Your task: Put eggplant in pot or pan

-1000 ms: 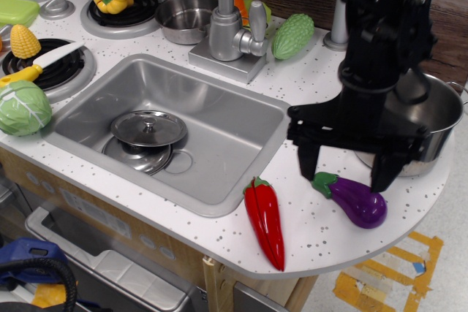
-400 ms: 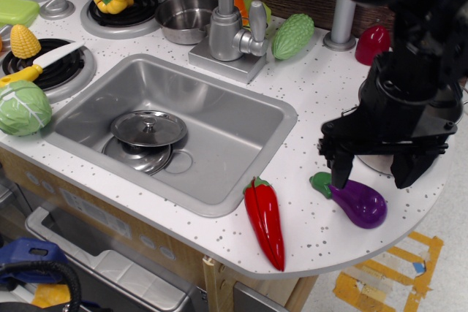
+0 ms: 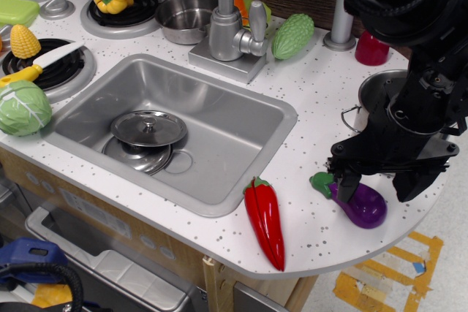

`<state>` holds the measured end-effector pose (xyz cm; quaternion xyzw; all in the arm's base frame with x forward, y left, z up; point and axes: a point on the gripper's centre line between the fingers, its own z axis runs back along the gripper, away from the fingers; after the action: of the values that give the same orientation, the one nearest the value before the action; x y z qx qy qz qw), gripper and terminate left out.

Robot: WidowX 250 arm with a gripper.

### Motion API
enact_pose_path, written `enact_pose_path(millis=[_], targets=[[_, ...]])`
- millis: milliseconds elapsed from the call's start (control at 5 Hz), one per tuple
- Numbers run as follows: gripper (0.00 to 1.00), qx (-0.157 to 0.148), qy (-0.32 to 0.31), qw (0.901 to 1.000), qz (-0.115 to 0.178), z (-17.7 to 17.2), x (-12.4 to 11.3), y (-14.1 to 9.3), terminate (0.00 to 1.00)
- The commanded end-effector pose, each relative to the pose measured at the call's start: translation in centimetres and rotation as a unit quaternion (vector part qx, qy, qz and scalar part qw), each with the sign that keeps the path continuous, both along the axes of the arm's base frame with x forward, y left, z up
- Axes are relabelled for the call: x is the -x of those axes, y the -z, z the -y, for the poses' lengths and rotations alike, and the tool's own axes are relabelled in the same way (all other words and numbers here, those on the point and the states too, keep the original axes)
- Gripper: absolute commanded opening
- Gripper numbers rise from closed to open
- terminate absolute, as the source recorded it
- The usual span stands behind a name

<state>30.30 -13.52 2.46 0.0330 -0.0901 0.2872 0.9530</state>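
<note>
The eggplant needs to go in the pot [image 3: 370,87]. My gripper should grab its purple body [image 3: 363,205] next.
The purple eggplant [image 3: 362,208] with a green stem cap lies on the white counter near its front right edge. My gripper [image 3: 378,186] is open and low over it. The left finger [image 3: 346,183] stands at the eggplant's stem end and the right finger [image 3: 409,184] stands off past its fat end. The steel pot [image 3: 370,87] stands just behind the gripper. Only its left rim and one loop handle show; the arm hides the rest.
A long red pepper [image 3: 265,217] lies left of the eggplant by the sink [image 3: 241,118], which holds a steel lid [image 3: 148,128]. A faucet [image 3: 230,31], a green gourd [image 3: 292,34], a red object [image 3: 371,47] and a steel bowl [image 3: 183,16] stand behind. The counter edge curves close on the right.
My gripper has moved right and down, from left of the pot to low around the eggplant. The pot's left rim has come into view. The eggplant has barely moved.
</note>
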Motion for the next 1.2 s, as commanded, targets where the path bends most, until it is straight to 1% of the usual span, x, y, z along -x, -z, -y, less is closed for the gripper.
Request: enact_pose_path(millis=[0, 200, 400, 600, 800, 1000], targets=[[1.00, 0.031, -0.003, 0.9993, 0.021, -0.1, -0.3, 0.1, 0.00], [1.00, 0.047, -0.003, 0.9985, 0.029, -0.2, -0.2, 1.1, 0.00], [1.00, 0.046, -0.004, 0.9982, 0.039, -0.3, -0.2, 2.1, 0.00], [1.00, 0.052, -0.004, 0.9977, 0.042, -0.6, -1.1, 2.9, 0.00], [0.00, 0.042, -0.018, 0.9984, 0.032, -0.3, -1.1, 2.0, 0.00], [0.00, 0.029, -0.032, 0.9990, 0.008, -0.5, 0.0, 0.0, 0.00]])
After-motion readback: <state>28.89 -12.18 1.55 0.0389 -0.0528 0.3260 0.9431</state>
